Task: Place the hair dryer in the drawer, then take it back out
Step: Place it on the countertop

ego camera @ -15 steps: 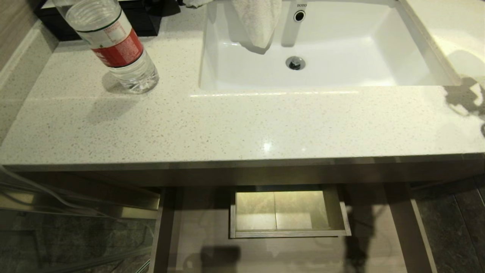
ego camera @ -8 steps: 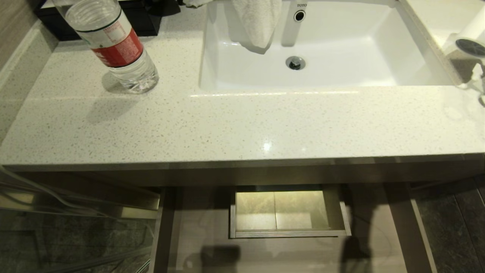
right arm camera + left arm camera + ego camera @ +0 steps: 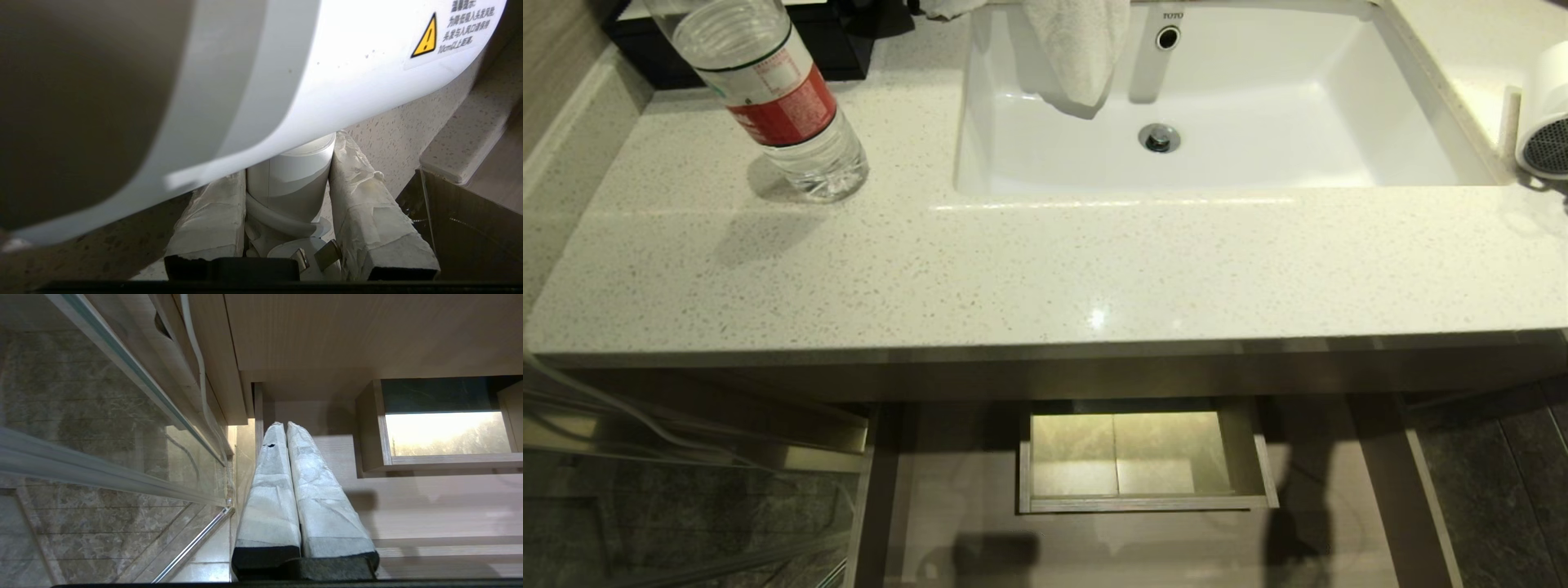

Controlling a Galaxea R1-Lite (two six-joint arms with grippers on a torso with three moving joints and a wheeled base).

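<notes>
The white hair dryer (image 3: 1543, 122) sits low on the counter beside the sink in the head view and would stay there, so my right gripper opens next.
The white hair dryer (image 3: 1543, 122) shows at the far right edge of the head view, resting on the counter beside the sink, its grey mesh grille facing the camera. In the right wrist view its body (image 3: 327, 61) fills the upper part, and my right gripper (image 3: 292, 155) is shut on its short handle, the cord bundled between the fingers. That gripper is outside the head view. Below the counter the light wood drawer (image 3: 964, 490) stands pulled open, and nothing lies in its visible part. My left gripper (image 3: 282, 424) hangs shut and holding nothing over the drawer's left part (image 3: 408, 506).
A clear bottle with a red label (image 3: 776, 98) stands at the counter's back left. The white sink (image 3: 1339, 106) has a towel (image 3: 1078, 49) hanging into it. A boxed cutout (image 3: 1143, 457) sits mid-drawer. A glass panel (image 3: 102, 428) stands left of the cabinet.
The hair dryer has come into the head view at the right edge, lowered onto the counter by my right gripper. The left arm has stayed still.
</notes>
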